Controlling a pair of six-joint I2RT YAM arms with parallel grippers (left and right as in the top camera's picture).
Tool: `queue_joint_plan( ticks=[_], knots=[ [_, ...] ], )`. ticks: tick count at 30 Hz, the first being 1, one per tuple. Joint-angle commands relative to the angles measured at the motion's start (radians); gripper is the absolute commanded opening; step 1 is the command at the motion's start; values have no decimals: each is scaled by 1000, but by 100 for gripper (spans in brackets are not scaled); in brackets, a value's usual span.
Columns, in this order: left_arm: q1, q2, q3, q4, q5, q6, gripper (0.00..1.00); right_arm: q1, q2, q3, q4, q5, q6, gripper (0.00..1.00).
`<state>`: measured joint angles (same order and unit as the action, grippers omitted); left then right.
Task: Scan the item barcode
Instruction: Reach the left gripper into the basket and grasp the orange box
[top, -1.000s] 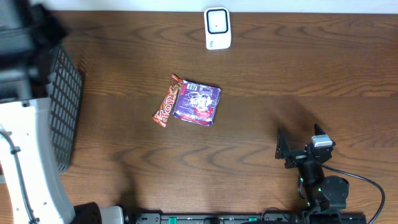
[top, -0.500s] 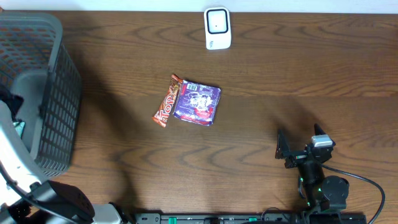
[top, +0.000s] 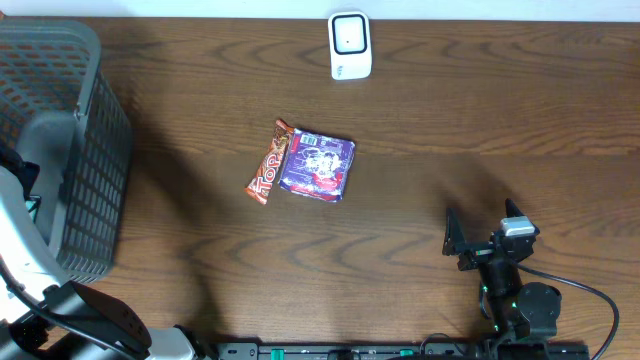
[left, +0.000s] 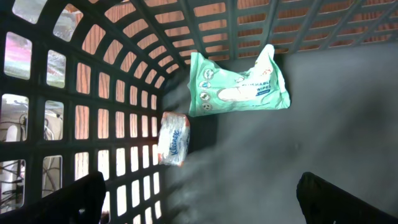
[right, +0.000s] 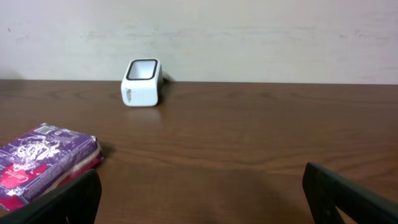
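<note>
The small tissue pack needs to be scanned, so my left gripper should next grab its long edges near one end. That leaves the printed wrapper uncovered.
My left gripper (left: 202, 210) is open inside the grey basket (top: 95, 150), with nothing between its fingers. On the basket floor ahead of it lie a green wipes packet (left: 239, 84) and a small tissue pack (left: 173, 138) by the wall. The white barcode scanner (top: 349, 45) stands at the table's far edge, also visible in the right wrist view (right: 143, 83). An orange candy bar (top: 268, 162) and a purple packet (top: 318, 164) lie side by side mid-table. My right gripper (top: 483, 232) rests open near the front right, empty.
The basket's lattice walls (left: 93, 93) close in on the left gripper's left side and front. A pale wall (right: 249, 31) rises behind the scanner. The purple packet (right: 43, 165) lies left of the right gripper's fingers.
My left arm has swung off the basket's top and dropped toward the front left, so the basket now shows almost whole. The right arm and the table items have not moved.
</note>
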<state>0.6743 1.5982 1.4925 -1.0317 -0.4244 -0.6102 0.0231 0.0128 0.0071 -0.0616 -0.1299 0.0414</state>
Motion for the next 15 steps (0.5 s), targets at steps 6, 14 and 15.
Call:
queue_joint_plan(
  ticks=[6, 14, 15],
  knots=[
    [5, 113, 0, 38, -7, 76, 98, 4, -2, -2, -3, 6, 10, 99],
    [60, 226, 0, 41, -3, 97, 98, 4, -2, -2, -3, 6, 10, 99],
    [68, 236, 0, 36, -2, 97, 98, 4, -2, -2, -3, 6, 10, 99]
  ],
)
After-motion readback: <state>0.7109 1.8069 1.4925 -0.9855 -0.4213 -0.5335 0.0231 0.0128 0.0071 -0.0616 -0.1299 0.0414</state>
